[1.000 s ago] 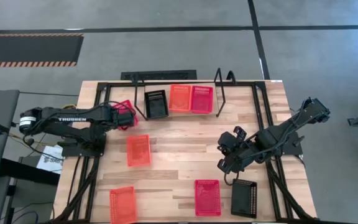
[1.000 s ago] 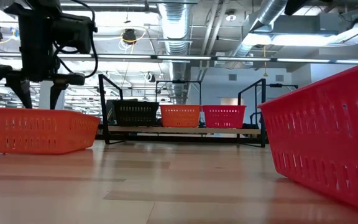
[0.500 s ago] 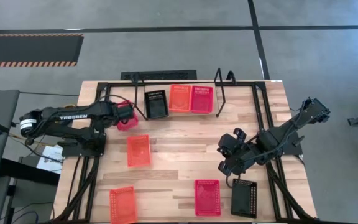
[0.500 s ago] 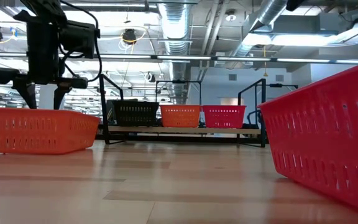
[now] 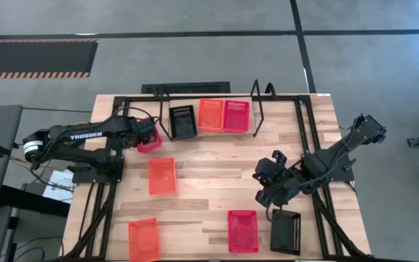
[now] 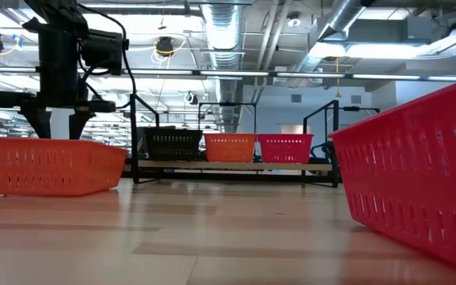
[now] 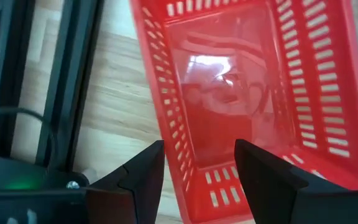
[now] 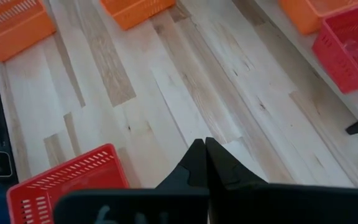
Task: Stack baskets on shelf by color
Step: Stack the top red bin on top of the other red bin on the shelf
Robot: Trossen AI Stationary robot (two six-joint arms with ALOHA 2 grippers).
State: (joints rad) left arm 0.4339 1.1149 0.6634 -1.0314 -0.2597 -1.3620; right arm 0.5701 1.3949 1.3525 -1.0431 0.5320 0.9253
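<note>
The red-pink basket needs my left gripper on its long side (image 7: 169,124) next, to stack with its color.
A red-pink basket (image 5: 150,144) (image 7: 247,93) lies on the table at the far left, beside the shelf (image 5: 257,109). My left gripper (image 5: 148,134) (image 7: 199,146) hangs open over it, pointing steeply down. One finger stands outside a long wall and the other over the short end wall; I cannot tell whether they touch. On the shelf stand a black basket (image 5: 182,121), an orange basket (image 5: 210,115) and a red-pink basket (image 5: 236,116), side by side. My right gripper (image 5: 262,191) (image 8: 205,144) waits shut above the table's right half, holding nothing.
Loose on the table lie an orange basket (image 5: 161,175) in the left middle, another orange one (image 5: 143,239) at the near left, a red-pink one (image 5: 243,231) and a black one (image 5: 286,231) near the front edge. Black rails (image 5: 305,131) frame the table.
My left gripper has swung a little toward the table's far edge and the shelf, and has rolled about its own line while staying open above the red-pink basket. My right arm has moved a little.
</note>
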